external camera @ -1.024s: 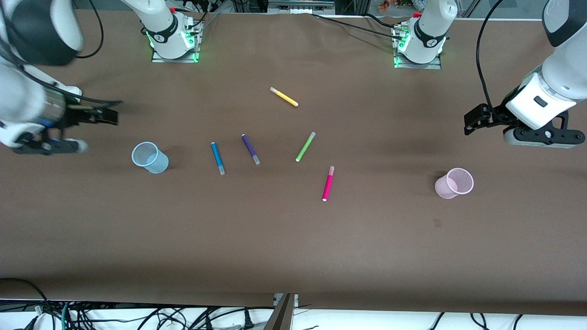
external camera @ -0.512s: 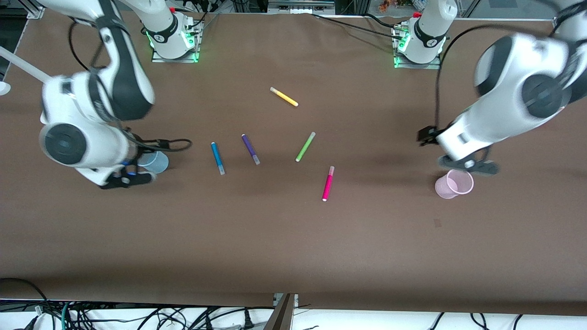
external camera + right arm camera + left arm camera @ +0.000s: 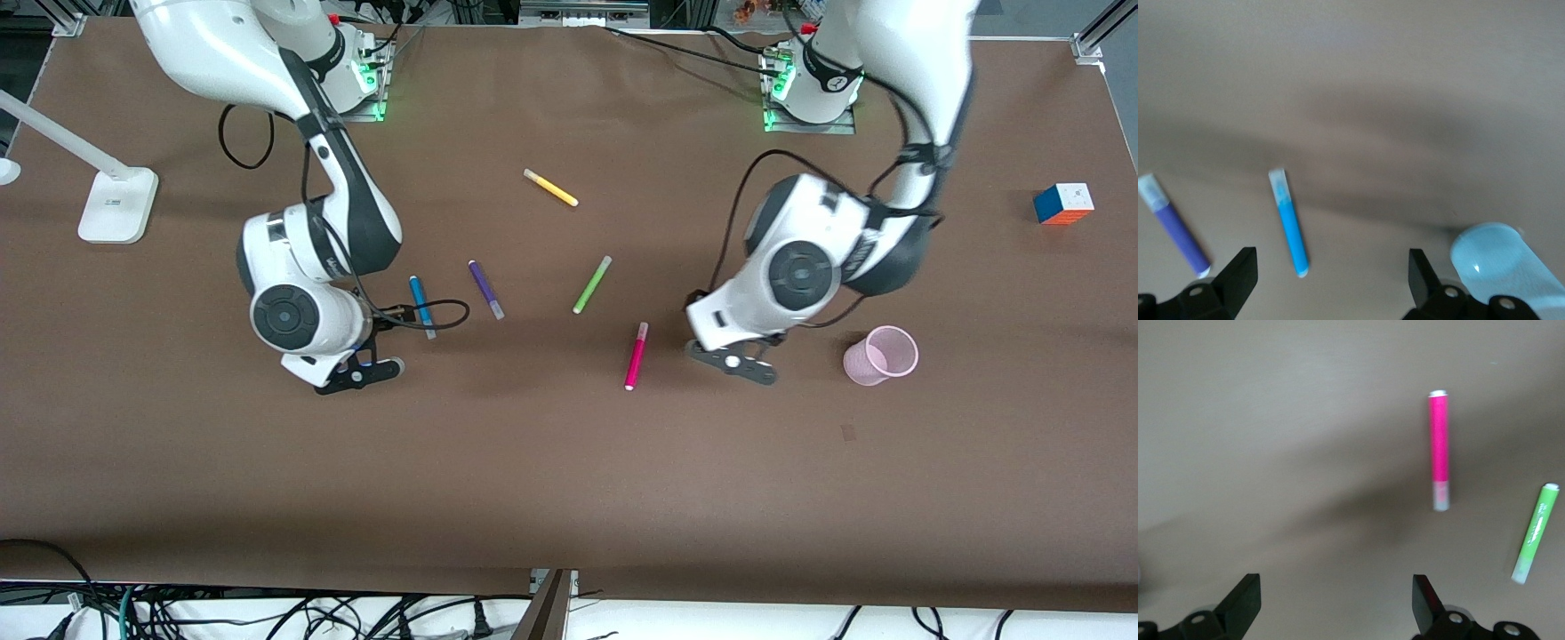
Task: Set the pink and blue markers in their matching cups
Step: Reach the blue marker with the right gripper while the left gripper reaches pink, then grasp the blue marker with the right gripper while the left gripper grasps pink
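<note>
Next, my left gripper reaches the pink marker and grabs it by its clear end with the cap (image 3: pixel 642 332) to place it in the matching pink cup (image 3: pixel 880 356).
The blue marker (image 3: pixel 421 305) lies on the table, and my right gripper (image 3: pixel 388 318) hangs open and empty just beside it, on the side toward the right arm's end of the table. In the right wrist view the gripper (image 3: pixel 1330 277) is open, with the blue marker (image 3: pixel 1290 223) ahead and the pale blue cup (image 3: pixel 1505 260) to one side. The arm hides that cup in the front view. The pink marker (image 3: pixel 636 356) lies between my left gripper (image 3: pixel 698 307) and the blue marker. The left gripper (image 3: pixel 1335 607) is open and empty, short of the pink marker (image 3: pixel 1439 450). The pink cup (image 3: pixel 880 356) stands toward the left arm's end.
A purple pen (image 3: pixel 486 289), a lime green pen (image 3: pixel 591 284) and a yellow pen (image 3: pixel 551 188) lie mid-table. A colour cube (image 3: pixel 1063 204) sits near the left arm's end. A white lamp base (image 3: pixel 116 204) stands at the right arm's end.
Both arms have swung in from the table's ends toward the middle. The right arm now covers the blue cup. The left gripper has passed the pink cup toward the pink marker.
</note>
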You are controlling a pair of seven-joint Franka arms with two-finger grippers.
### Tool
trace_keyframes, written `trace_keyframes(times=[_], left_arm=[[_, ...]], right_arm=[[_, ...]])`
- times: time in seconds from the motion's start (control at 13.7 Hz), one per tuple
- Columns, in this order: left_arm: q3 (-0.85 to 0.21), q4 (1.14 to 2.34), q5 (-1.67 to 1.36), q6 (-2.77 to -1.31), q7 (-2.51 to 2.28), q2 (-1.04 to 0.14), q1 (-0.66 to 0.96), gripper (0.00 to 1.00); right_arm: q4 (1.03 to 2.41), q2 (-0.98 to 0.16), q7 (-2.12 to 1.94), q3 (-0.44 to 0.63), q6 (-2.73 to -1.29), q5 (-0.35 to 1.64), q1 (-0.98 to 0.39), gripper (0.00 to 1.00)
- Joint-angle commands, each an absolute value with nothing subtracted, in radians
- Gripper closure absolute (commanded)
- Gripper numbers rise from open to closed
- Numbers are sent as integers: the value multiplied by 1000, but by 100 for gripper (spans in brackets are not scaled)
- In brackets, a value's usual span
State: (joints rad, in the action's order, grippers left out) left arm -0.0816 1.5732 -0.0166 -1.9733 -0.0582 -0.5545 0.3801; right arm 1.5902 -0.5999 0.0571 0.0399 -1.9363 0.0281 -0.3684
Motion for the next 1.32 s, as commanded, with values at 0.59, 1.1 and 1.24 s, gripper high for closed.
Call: trace_keyframes(times=[0.59, 1.1, 1.24], left_arm=[[-58, 1552, 7, -2189, -168, -748, 543, 0], [-61, 1559, 87, -2289, -242, -810, 563, 1], [-61, 1559, 94, -2290, -244, -810, 564, 51]], right_arm=[[1839, -618, 49, -3, -2295, 49, -397, 0], [1839, -618, 41, -5, -2289, 44, -419, 81], [1838, -620, 41, -5, -2295, 43, -422, 96]])
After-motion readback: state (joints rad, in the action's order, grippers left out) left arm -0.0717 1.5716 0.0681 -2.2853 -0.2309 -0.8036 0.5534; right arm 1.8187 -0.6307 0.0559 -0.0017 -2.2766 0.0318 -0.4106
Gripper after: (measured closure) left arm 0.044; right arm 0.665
